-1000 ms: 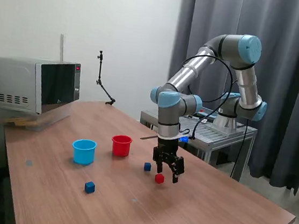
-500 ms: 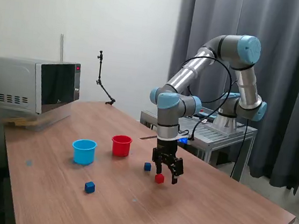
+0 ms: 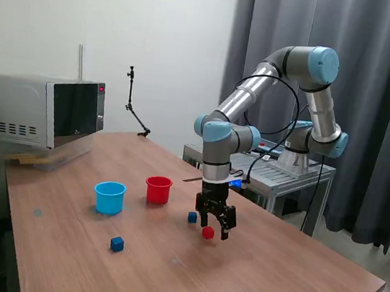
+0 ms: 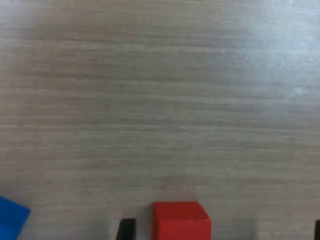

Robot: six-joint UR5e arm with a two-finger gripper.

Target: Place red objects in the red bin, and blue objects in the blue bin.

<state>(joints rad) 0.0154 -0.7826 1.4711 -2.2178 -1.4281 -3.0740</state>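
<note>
The small red cube (image 3: 207,233) should go into the red bin (image 3: 158,190), so the robot's gripper needs to grab it by its opposite sides next.
A small red cube (image 3: 207,233) (image 4: 180,221) lies on the wooden table, with my gripper (image 3: 214,229) (image 4: 221,231) low over it. The gripper is open and its black fingertips (image 4: 126,230) stand on either side of the cube, apart from it. One dark blue cube (image 3: 192,217) (image 4: 10,219) lies just beside it, toward the exterior view's left. Another blue cube (image 3: 117,244) sits nearer the front. The red cup (image 3: 157,189) and the light blue cup (image 3: 109,197) stand upright side by side further to the exterior view's left.
A microwave (image 3: 40,111) stands at the table's far left corner in the exterior view. A thin black stand (image 3: 132,107) rises at the back edge. A metal cart (image 3: 276,173) carries the arm's base behind the table (image 3: 272,274).
The gripper has drifted slightly toward the exterior view's left, staying open over the red cube. The cubes and cups have not moved.
</note>
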